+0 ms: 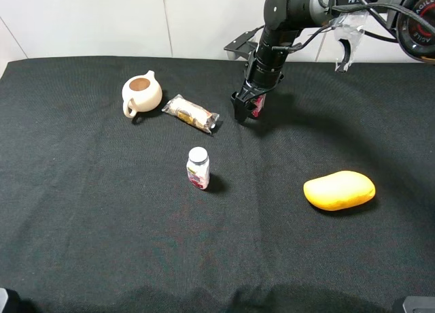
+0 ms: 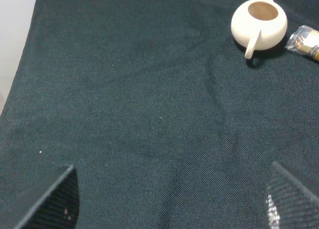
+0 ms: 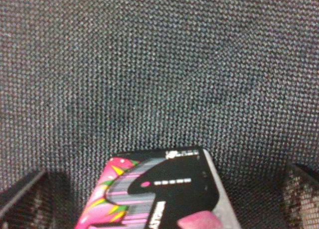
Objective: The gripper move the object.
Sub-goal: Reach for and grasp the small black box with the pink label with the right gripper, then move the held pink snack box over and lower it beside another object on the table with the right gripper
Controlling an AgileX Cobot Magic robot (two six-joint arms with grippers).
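Observation:
The fingers of the right gripper are on either side of the black tin in the right wrist view, so the right gripper needs to close on the tin.
The black tin with pink-red markings (image 1: 257,106) stands on the black cloth at the back, right of centre. My right gripper (image 1: 246,111) is lowered over it, and most of the tin is hidden behind the fingers. In the right wrist view the tin (image 3: 164,194) lies between the two fingers (image 3: 20,199), with a gap on each side, so the right gripper (image 3: 159,201) is open around it. My left gripper (image 2: 172,204) is open and empty over bare cloth at the left.
A cream teapot (image 1: 141,93) and a wrapped snack (image 1: 193,113) lie left of the tin. A white-capped small bottle with pink label (image 1: 198,168) stands mid-table. A yellow mango-shaped object (image 1: 339,190) lies at the right. The teapot also shows in the left wrist view (image 2: 259,24).

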